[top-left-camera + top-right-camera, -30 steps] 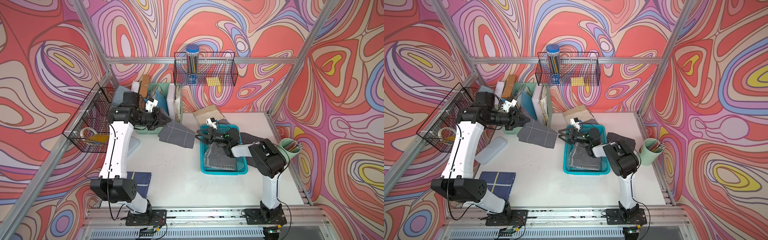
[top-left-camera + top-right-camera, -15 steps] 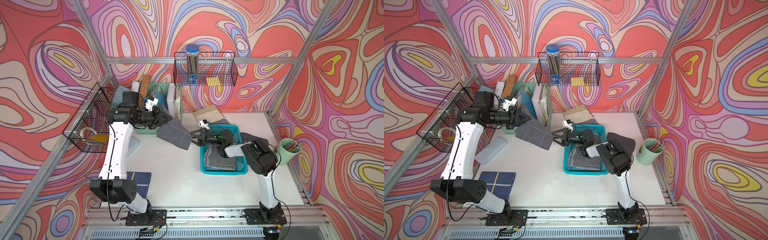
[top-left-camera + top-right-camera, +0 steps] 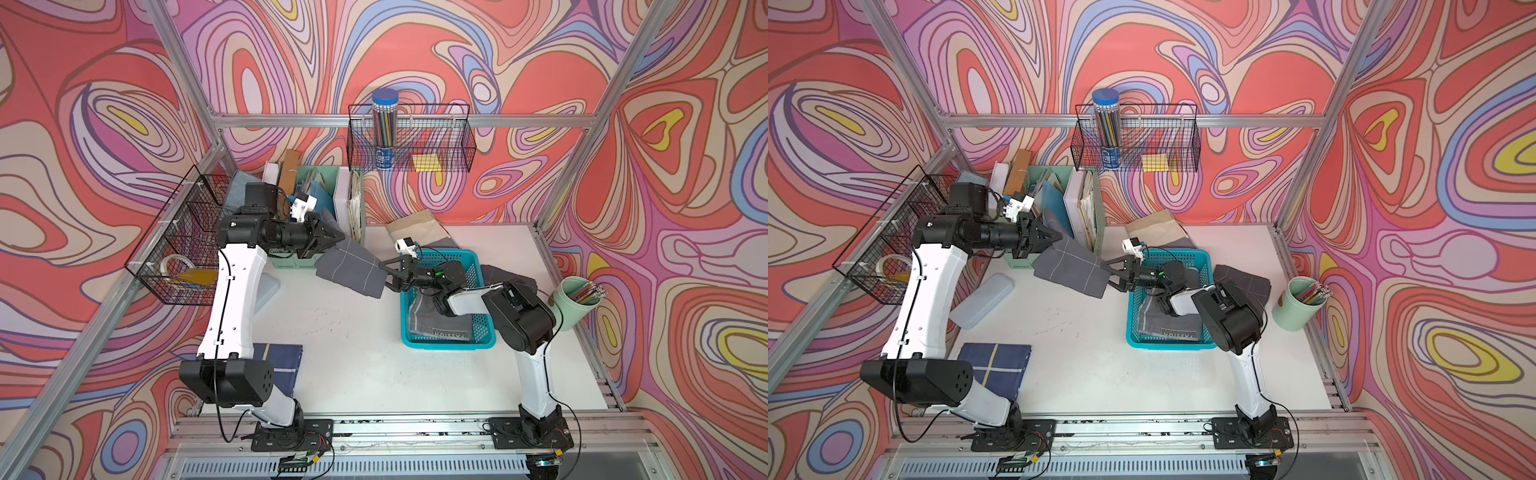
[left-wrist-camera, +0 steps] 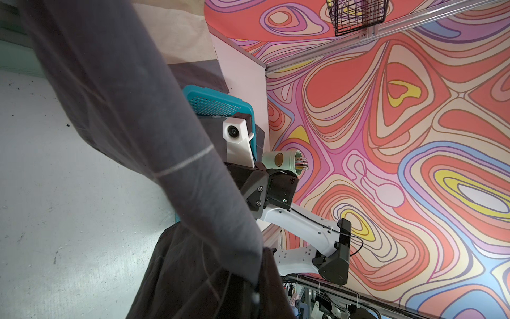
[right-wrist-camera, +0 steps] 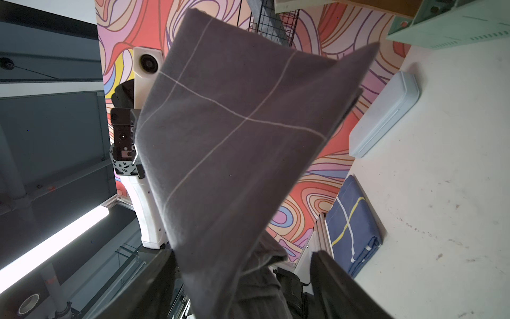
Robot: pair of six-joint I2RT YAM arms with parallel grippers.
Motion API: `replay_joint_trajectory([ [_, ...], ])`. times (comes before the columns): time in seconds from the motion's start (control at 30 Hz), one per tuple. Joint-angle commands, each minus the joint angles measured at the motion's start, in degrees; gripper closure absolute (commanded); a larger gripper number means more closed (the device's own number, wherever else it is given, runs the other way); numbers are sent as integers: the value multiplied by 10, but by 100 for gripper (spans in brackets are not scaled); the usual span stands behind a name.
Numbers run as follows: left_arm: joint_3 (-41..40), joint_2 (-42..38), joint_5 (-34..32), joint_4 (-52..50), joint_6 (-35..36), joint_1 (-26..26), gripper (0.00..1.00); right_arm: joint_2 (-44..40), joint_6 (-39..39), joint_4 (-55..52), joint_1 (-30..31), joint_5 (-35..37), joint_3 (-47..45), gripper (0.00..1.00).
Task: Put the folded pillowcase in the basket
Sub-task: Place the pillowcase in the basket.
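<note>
I will grab the folded pillowcase by its free edge with my right gripper, across from my left gripper's corner, to lay the pillowcase spread in the basket.
The folded pillowcase [image 3: 351,268] [image 3: 1071,268], grey with thin white lines, hangs in the air left of the basket. My left gripper [image 3: 338,239] [image 3: 1059,239] is shut on its upper corner. My right gripper [image 3: 384,275] [image 3: 1108,274] reaches out from above the basket, open, and its fingers straddle the cloth's near edge. In the right wrist view the pillowcase [image 5: 234,124] runs down between the spread fingers [image 5: 339,284]. In the left wrist view the pillowcase [image 4: 138,110] covers the jaws. The turquoise basket [image 3: 449,344] [image 3: 1167,344] [image 4: 215,94] holds a dark grey cloth [image 3: 444,328].
A navy folded cloth [image 3: 276,365] lies front left, a translucent case [image 3: 982,301] beside the left arm. The mint-green file organiser [image 3: 328,195] stands behind the left gripper. Another grey cloth [image 3: 505,276] and a green pencil cup [image 3: 575,297] sit right of the basket. Wire baskets [image 3: 183,237] [image 3: 409,141] hang on the frame.
My right gripper has moved left from over the basket until its open fingers reach the pillowcase's edge. The left gripper has kept its hold, and the cloth has barely shifted.
</note>
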Motion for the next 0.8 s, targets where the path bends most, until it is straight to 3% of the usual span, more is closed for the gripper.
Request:
replay_joint_trajectory([
  [0.0,-9,-19,18,17,-3,4,100,-9,-2,18,6,13,29,22],
  [0.13,-9,-20,20,22,-7,4,100,-4,3,18,9,18,51,26],
  [0.23,-20,-22,24,29,-11,4,100,-2,13,18,11,16,61,38],
  [0.5,-83,-41,34,86,-35,-8,100,-9,36,17,12,13,50,99],
  [0.63,-99,-33,0,87,-23,-56,100,-40,25,-11,5,-5,27,100],
  [0.77,-107,-8,-38,95,-16,-122,100,-123,-73,-177,-24,-39,-22,100],
])
